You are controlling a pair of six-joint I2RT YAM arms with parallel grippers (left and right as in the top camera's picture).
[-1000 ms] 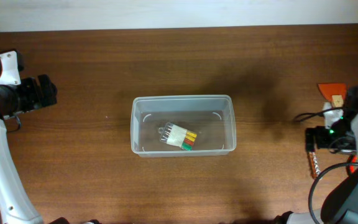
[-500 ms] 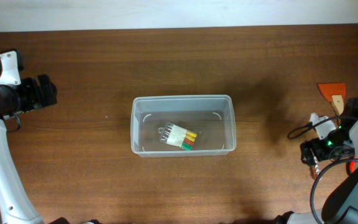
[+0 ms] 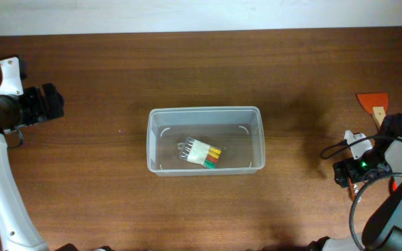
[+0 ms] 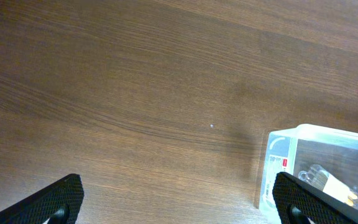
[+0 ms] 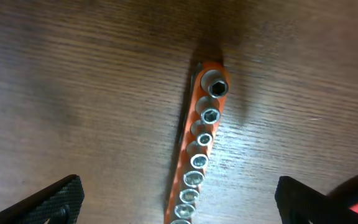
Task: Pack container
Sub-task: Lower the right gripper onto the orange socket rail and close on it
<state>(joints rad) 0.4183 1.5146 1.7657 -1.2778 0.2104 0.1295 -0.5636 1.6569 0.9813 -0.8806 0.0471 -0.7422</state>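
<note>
The fingers of my right gripper are above the silver sockets and the tabletop beside them, so the gripper needs to go lower before it closes on the orange bar.
The clear plastic container (image 3: 206,110) sits at the middle of the table with a small pack with yellow, red and green ends (image 3: 204,153) inside. Its left end shows in the left wrist view (image 4: 277,163). My right gripper (image 3: 345,174) is open, low over an orange rail of silver sockets (image 5: 197,155) at the table's right; the rail lies between its spread fingers (image 5: 178,205). My left gripper (image 3: 53,102) is open and empty at the far left, well away from the container; its fingers show at the bottom corners of its wrist view (image 4: 179,208).
An orange scraper with a wooden handle (image 3: 373,104) lies at the right edge behind my right arm. Black cables hang by my right wrist (image 3: 335,139). Bare wooden table (image 3: 117,70) surrounds the container.
My right gripper has moved toward the table's front and dropped over the socket rail, now covering only part of it in the overhead view. The left arm has not moved.
</note>
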